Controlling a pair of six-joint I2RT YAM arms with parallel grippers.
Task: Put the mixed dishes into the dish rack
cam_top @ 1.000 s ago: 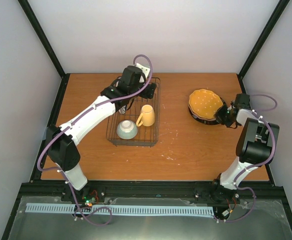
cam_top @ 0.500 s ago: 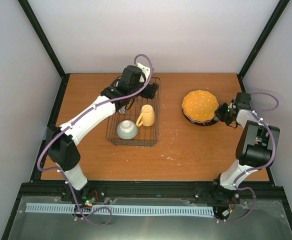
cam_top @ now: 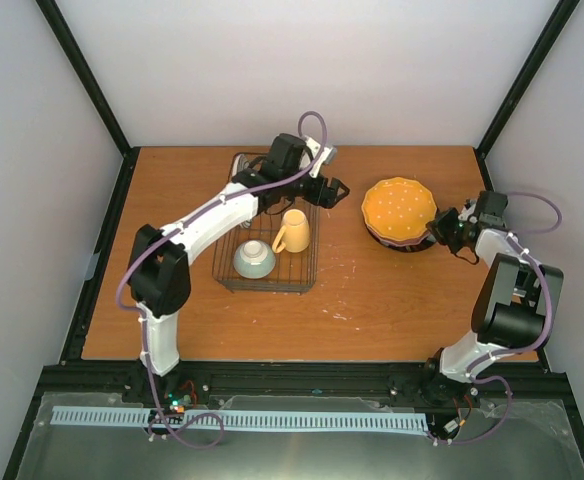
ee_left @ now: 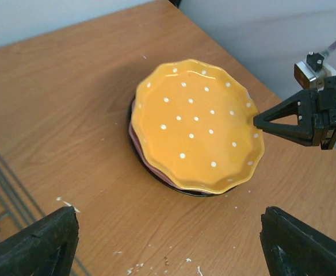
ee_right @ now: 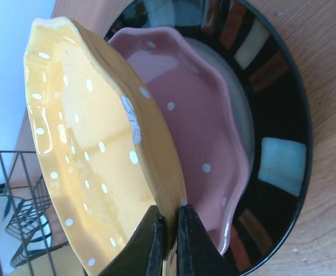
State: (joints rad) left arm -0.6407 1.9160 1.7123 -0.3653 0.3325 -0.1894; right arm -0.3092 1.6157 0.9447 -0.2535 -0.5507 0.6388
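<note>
The robot's left gripper will next grab the orange-yellow plate by the scalloped rim nearest the rack. The plate's other edge then stays free to slot between wires.
The orange-yellow scalloped plate (cam_top: 400,208) is tilted up off the pink plate (ee_right: 199,115), which lies in the dark-rimmed plate (ee_right: 277,155) at the right of the table. My right gripper (cam_top: 439,228) is shut on the orange plate's right rim (ee_right: 171,230). My left gripper (cam_top: 340,187) is open and empty, just right of the dish rack (cam_top: 224,262), facing the orange plate (ee_left: 197,123) from a short way off. The yellow mug (cam_top: 292,232) and the pale blue-green bowl (cam_top: 254,259) sit in the rack. A white plate with black stripes (ee_right: 24,221) shows through the rack wires.
Bare wooden table (cam_top: 372,290) lies between the rack and the plate stack, with small white specks (ee_left: 64,202) on it. The left arm reaches across the rack's far end. Black frame posts stand at the table's back corners.
My left gripper has swung from over the rack's far end to the right, toward the plates. My right gripper has tilted the orange plate up and shifted it slightly left.
</note>
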